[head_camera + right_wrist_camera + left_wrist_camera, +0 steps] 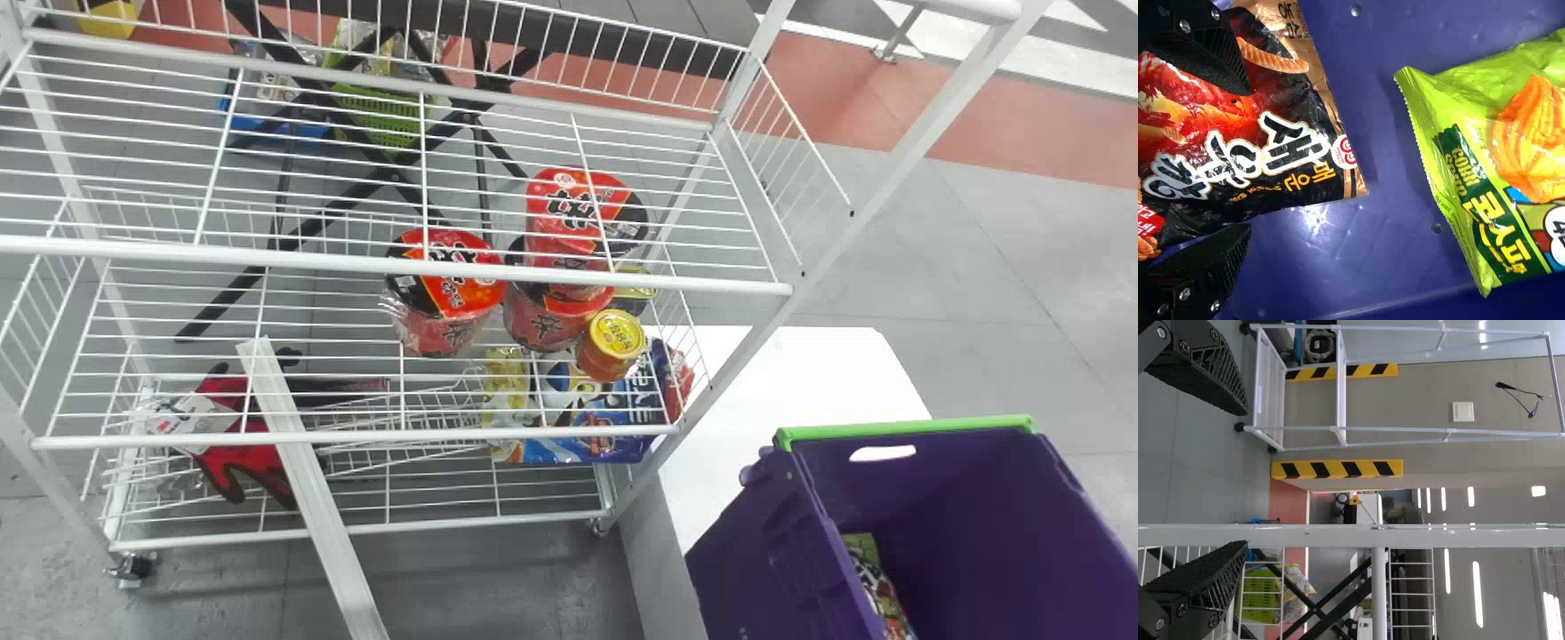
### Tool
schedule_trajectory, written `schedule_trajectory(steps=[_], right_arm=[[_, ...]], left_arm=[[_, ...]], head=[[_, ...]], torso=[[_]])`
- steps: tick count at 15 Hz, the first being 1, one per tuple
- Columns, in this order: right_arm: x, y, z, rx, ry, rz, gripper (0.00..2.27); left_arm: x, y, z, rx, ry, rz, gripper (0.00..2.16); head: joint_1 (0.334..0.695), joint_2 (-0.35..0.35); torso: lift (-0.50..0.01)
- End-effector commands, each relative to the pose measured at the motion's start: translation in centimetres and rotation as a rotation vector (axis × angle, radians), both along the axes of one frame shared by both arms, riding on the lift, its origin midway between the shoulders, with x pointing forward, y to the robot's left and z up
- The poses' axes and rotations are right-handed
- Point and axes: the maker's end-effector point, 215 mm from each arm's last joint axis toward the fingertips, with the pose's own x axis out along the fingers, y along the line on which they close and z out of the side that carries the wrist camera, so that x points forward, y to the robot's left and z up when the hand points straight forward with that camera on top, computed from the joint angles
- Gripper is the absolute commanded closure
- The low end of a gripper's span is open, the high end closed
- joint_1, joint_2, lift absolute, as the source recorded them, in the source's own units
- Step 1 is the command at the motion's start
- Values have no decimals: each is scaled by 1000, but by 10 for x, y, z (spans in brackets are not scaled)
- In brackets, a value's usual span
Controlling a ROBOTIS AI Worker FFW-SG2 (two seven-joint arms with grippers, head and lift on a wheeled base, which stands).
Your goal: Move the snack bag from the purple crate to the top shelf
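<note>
The black and red snack bag needs to go to the top shelf, so my right gripper should grab it by its white-lettered part (1241, 157) next.
In the right wrist view, my right gripper (1245, 157) is open inside the purple crate (1385, 180), its two fingers apart around a black and red snack bag (1238, 133). A green snack bag (1491, 160) lies farther from the fingers. From the head view, the purple crate (978, 524) stands at the lower right, with part of a colourful bag (876, 587) inside. The rack's second shelf from the top spans the upper left. My left gripper (1245, 480) is open in the left wrist view, with nothing between its fingertips and a white rack post beyond.
Cup noodles (449, 271) and a yellow-lidded can (613, 344) stand on the rack's middle level. Lower down are a blue bag (587, 436) and red gloves (231, 444). A white table (782, 364) lies beside the crate; a slanted rack post separates it from the shelves.
</note>
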Motion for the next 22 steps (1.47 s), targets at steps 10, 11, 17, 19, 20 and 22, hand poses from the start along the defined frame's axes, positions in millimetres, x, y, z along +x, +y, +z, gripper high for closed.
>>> schedule_trajectory(steps=[10,11,17,19,20,22], right_arm=[[4,2,-11,-7,-14,56,292],[4,2,-11,-8,-12,59,417],[6,4,-14,-14,-18,67,198],[13,7,-15,-7,-39,76,124],[19,10,-17,6,-62,76,124],[24,13,-19,17,-83,83,124]], left_arm=[[0,0,1,0,-1,-1,130],[0,-2,0,-2,-1,-3,130],[0,-1,1,0,-1,-3,130],[0,-1,2,0,-4,-4,130],[-1,-1,3,1,-4,-3,130],[-1,1,4,3,-5,-1,130]], head=[[695,-350],[695,-350],[695,-350],[695,-350],[695,-350],[695,-350]], torso=[[-454],[-454],[-454],[-454],[-454],[-454]])
